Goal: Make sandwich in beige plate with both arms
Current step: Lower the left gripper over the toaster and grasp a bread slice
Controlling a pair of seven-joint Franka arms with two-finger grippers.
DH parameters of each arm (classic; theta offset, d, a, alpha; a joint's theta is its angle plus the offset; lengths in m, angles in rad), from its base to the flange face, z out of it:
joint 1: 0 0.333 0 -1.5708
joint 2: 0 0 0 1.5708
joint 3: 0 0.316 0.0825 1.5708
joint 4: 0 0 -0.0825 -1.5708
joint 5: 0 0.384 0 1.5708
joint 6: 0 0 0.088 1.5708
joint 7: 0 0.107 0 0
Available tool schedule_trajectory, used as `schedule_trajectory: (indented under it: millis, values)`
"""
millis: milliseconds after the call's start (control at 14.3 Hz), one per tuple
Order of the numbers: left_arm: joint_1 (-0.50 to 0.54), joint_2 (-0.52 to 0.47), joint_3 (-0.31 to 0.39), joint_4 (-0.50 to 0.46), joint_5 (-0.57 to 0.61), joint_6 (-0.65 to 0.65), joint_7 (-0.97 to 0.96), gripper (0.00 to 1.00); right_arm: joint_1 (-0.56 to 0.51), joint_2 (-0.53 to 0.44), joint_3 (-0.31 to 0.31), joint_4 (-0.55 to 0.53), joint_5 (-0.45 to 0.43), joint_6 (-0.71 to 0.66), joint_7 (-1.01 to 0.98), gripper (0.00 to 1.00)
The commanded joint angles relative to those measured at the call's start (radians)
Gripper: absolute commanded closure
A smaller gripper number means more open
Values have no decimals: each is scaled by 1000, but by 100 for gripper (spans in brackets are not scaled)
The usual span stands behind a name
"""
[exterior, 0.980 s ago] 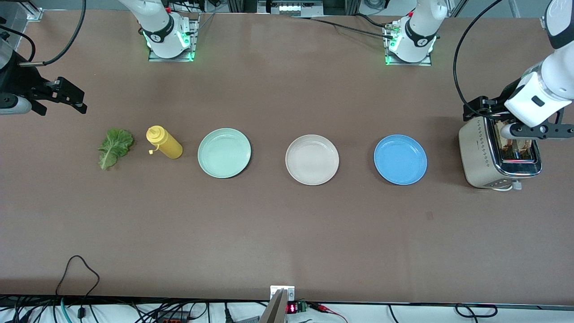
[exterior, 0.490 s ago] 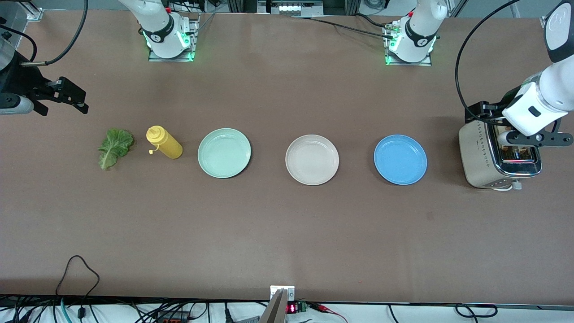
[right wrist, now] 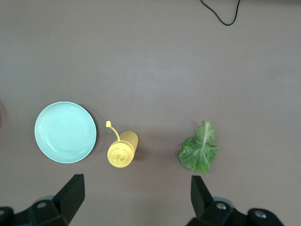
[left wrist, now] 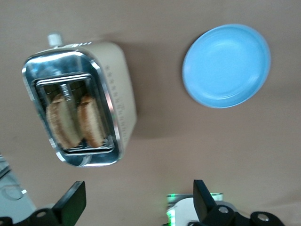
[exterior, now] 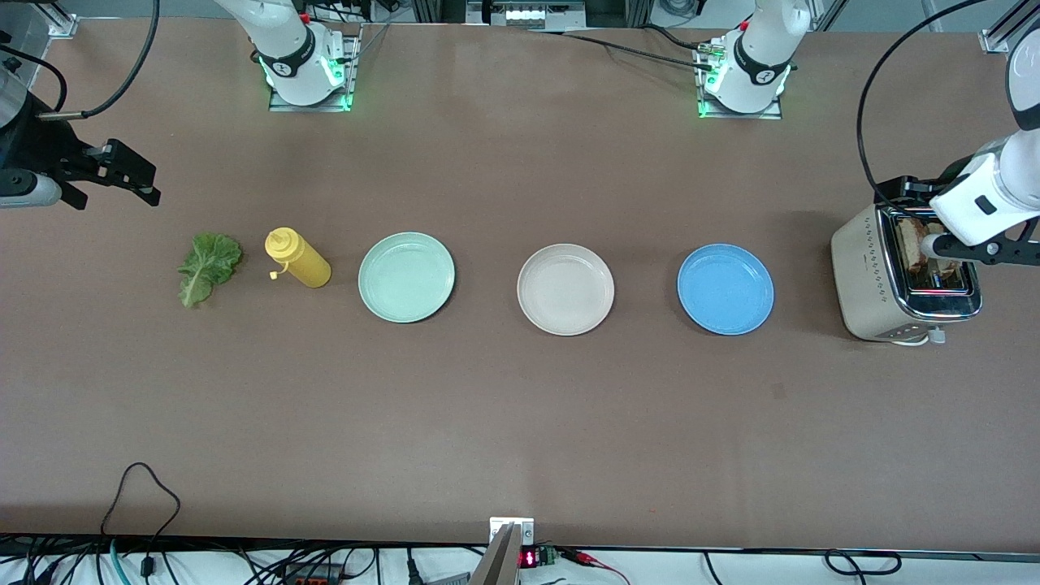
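Observation:
My left gripper grabs a toasted bread slice by its exposed crust edge (exterior: 912,243) next, to start the sandwich on the beige plate (exterior: 565,289).
The beige plate (exterior: 565,289) lies empty at the table's middle. Two toasted bread slices (left wrist: 63,120) stand upright in the slots of a cream toaster (exterior: 865,276) at the left arm's end; one slice (exterior: 912,244) shows in the front view. My left gripper (exterior: 971,248) hangs over the toaster, open and empty; its fingers (left wrist: 70,202) are spread wide in the left wrist view. A green lettuce leaf (exterior: 208,266) lies flat at the right arm's end and also shows in the right wrist view (right wrist: 199,153). My right gripper (exterior: 130,175) waits open and empty, high over that end.
A blue plate (exterior: 725,289) lies between the toaster and the beige plate. A mint-green plate (exterior: 406,277) lies beside the beige plate toward the right arm's end. A yellow squeeze bottle (exterior: 299,258) stands upright between the mint plate and the lettuce.
My left gripper has shifted over the toaster toward the table's end, uncovering more of the bread. The right arm has not moved.

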Motion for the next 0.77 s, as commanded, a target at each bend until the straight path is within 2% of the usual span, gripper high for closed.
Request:
schedule_trajectory:
  millis: [0, 140, 560, 700]
  values:
    - [11, -74, -2, -126, 43, 79, 31, 0, 3, -13, 2, -7, -10, -2, -3, 0]
    - [32, -105, -4, -209, 92, 183, 45, 0, 3, -13, 2, -7, -10, -2, -3, 0]
    - [159, -198, -7, -471, 87, 523, 179, 0, 3, -13, 2, -5, -10, 0, -3, 0]
    - [193, -223, -7, -545, 86, 620, 180, 4, 3, -13, 2, -5, -10, 0, -3, 0]
